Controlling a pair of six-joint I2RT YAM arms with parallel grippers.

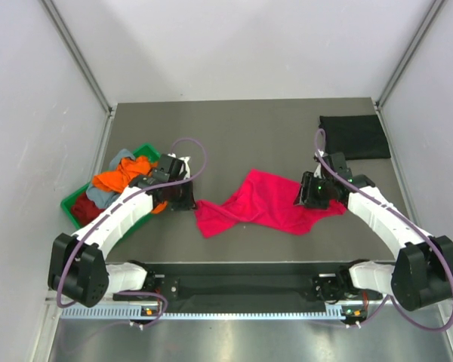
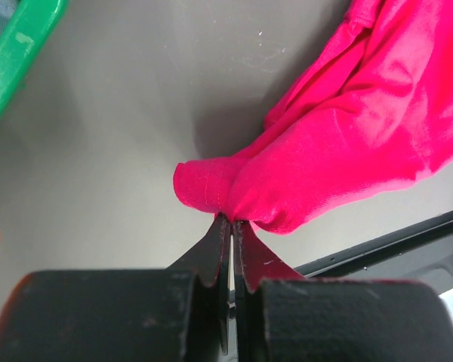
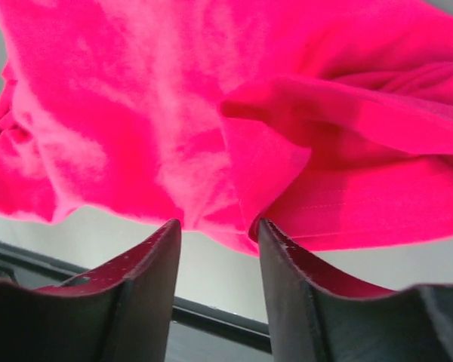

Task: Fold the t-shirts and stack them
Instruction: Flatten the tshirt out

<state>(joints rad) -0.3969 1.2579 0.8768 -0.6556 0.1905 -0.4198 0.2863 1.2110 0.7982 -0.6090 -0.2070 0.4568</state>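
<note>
The right gripper grabs the raised fold of cloth at the edge of the pink-red t-shirt next, to spread the t-shirt for folding.
A bright pink-red t-shirt lies crumpled in the middle of the table. My left gripper is shut on its left corner, at the shirt's left end in the top view. My right gripper is open at the shirt's right edge, with cloth just past the fingertips; in the top view it sits at the right end. A folded black t-shirt lies at the back right. Orange, dark red and grey-blue shirts are piled in the tray.
A green plastic tray stands at the left, its rim also in the left wrist view. A black rail runs along the near edge. White walls enclose the table on three sides.
</note>
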